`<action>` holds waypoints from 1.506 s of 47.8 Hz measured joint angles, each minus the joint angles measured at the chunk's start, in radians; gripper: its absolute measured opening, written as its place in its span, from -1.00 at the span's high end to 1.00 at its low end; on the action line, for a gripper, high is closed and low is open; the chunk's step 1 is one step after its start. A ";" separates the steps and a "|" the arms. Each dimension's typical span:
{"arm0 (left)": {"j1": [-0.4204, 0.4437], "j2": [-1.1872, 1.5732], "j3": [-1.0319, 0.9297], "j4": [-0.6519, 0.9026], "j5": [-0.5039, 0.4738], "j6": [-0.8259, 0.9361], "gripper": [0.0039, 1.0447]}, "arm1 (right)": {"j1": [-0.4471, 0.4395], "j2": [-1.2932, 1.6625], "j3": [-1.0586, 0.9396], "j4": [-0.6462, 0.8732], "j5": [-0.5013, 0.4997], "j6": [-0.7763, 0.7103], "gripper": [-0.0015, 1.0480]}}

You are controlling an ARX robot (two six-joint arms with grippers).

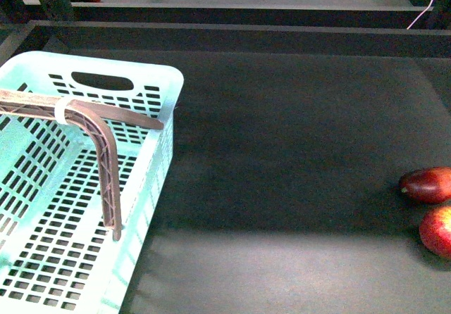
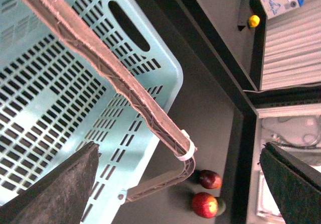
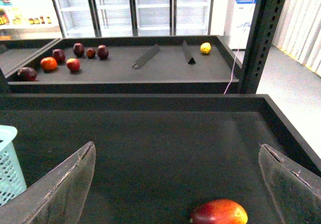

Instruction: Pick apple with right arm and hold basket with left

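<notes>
Next, my left gripper grabs the basket by its brown handle to hold the basket for the apple.
The pale turquoise basket stands at the table's left. My left gripper is open. The basket's handle, with a white band, hangs over the basket, and its bent tip lies along the inside of the right wall. In the left wrist view the basket lies under my left gripper. The bright red apple sits at the right edge, also seen as the apple. My right gripper is open above the dark table. It does not show in the front view.
A darker maroon oval fruit lies just behind the apple, also in the left wrist view and the right wrist view. A raised dark rim bounds the table's far side. Beyond it a second table holds several fruits.
</notes>
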 joint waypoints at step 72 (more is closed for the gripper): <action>-0.150 0.713 0.279 0.154 -0.247 -0.459 0.79 | 0.000 0.000 0.000 0.000 0.000 0.000 -0.83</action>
